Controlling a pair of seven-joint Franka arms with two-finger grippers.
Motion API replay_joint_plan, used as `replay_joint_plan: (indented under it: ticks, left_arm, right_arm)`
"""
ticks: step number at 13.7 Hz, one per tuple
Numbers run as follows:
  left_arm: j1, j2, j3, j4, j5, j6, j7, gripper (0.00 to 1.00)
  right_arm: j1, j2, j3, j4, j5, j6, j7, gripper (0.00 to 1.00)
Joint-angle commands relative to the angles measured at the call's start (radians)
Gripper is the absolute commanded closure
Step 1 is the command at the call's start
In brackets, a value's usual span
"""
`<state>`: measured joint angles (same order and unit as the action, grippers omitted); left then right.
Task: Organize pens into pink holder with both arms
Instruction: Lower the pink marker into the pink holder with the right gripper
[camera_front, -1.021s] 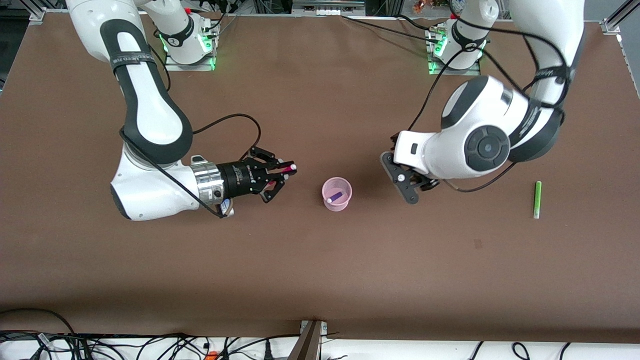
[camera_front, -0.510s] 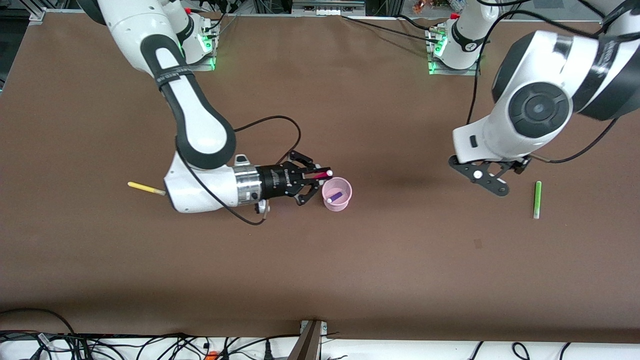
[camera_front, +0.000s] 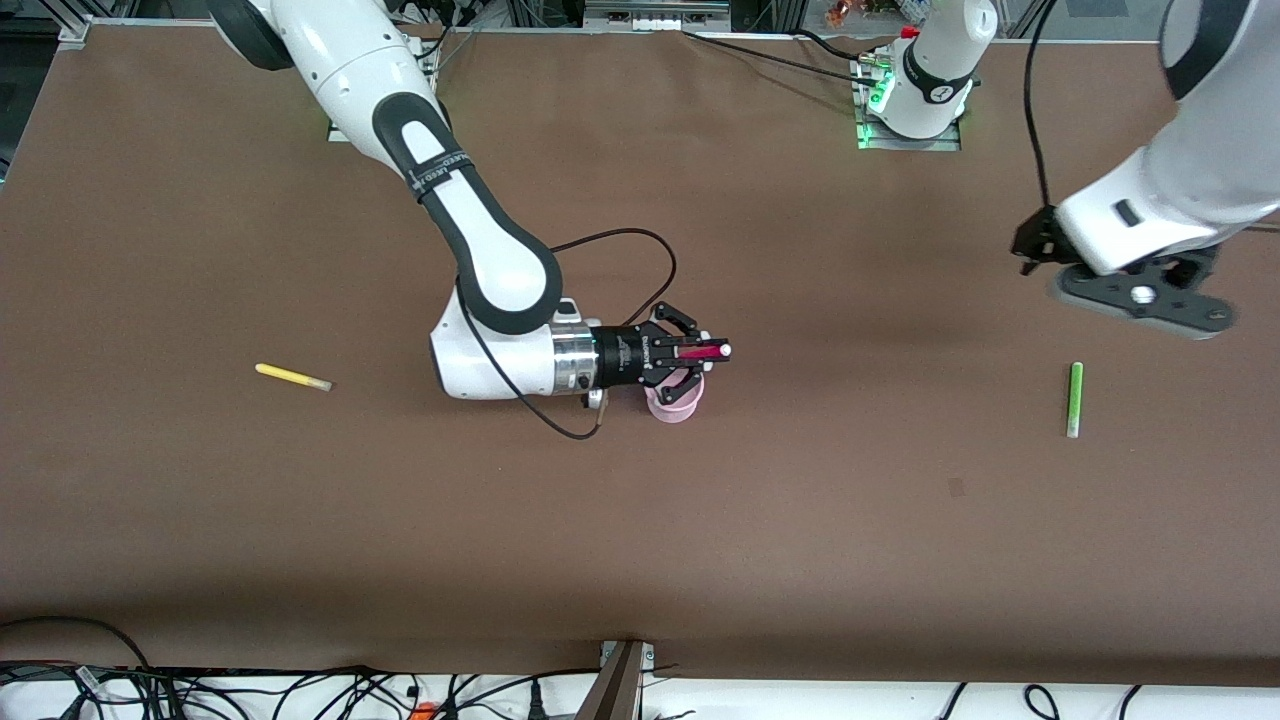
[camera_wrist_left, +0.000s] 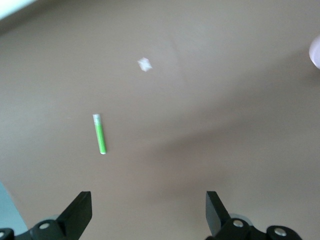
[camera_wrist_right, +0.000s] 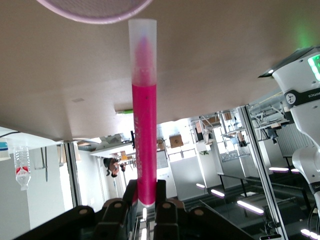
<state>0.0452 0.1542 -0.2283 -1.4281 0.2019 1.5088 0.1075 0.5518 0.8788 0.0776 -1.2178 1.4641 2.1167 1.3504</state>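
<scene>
The magenta-pink pen's pale end (camera_wrist_right: 143, 35) is short of the pink holder's rim (camera_wrist_right: 97, 21), so my right gripper should lower the pen about 8 cm into the holder before opening.
My right gripper (camera_front: 700, 352) is shut on the magenta-pink pen (camera_front: 706, 351) and holds it upright over the pink holder (camera_front: 672, 408). In the right wrist view the pen (camera_wrist_right: 144, 110) sticks out from the gripper (camera_wrist_right: 146, 192), its pale end just short of the holder's rim (camera_wrist_right: 95, 11). The purple pen is hidden. The yellow pen (camera_front: 292, 377) lies on the table toward the right arm's end. The green pen (camera_front: 1074, 399) lies toward the left arm's end and shows in the left wrist view (camera_wrist_left: 100, 134). My left gripper (camera_front: 1140, 298) is open and empty in the air, over the table beside the green pen.
The brown table (camera_front: 640, 540) carries both arm bases along its edge farthest from the front camera. Cables and a bracket (camera_front: 620, 680) lie along the nearest edge. A small pale mark (camera_wrist_left: 144, 64) is on the table surface.
My right gripper has carried the magenta-pink pen from beside the holder to over it. My left arm has swung away from the holder toward its own end of the table.
</scene>
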Motion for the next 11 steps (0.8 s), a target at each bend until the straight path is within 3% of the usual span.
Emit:
replay_joint_plan:
  ticks: [1, 3, 4, 11]
  left_arm:
    - [-0.054, -0.172, 0.145, -0.298, -0.041, 0.212, -0.078, 0.0]
    - [-0.094, -0.247, 0.272, -0.389, -0.181, 0.252, -0.086, 0.0]
    - [-0.105, -0.266, 0.289, -0.4, -0.19, 0.249, -0.081, 0.0]
    - [-0.11, -0.254, 0.268, -0.302, -0.187, 0.165, -0.089, 0.0]
  right_arm:
    - [0.013, 0.011, -0.002, -0.008, 0.09, 0.008, -0.097, 1.0]
    - [0.017, 0.014, -0.002, -0.022, 0.09, 0.008, -0.126, 1.0]
    - [0.017, 0.015, -0.002, -0.022, 0.088, 0.006, -0.123, 1.0]
    - [0.01, 0.045, -0.007, -0.019, 0.079, 0.006, -0.2, 1.0]
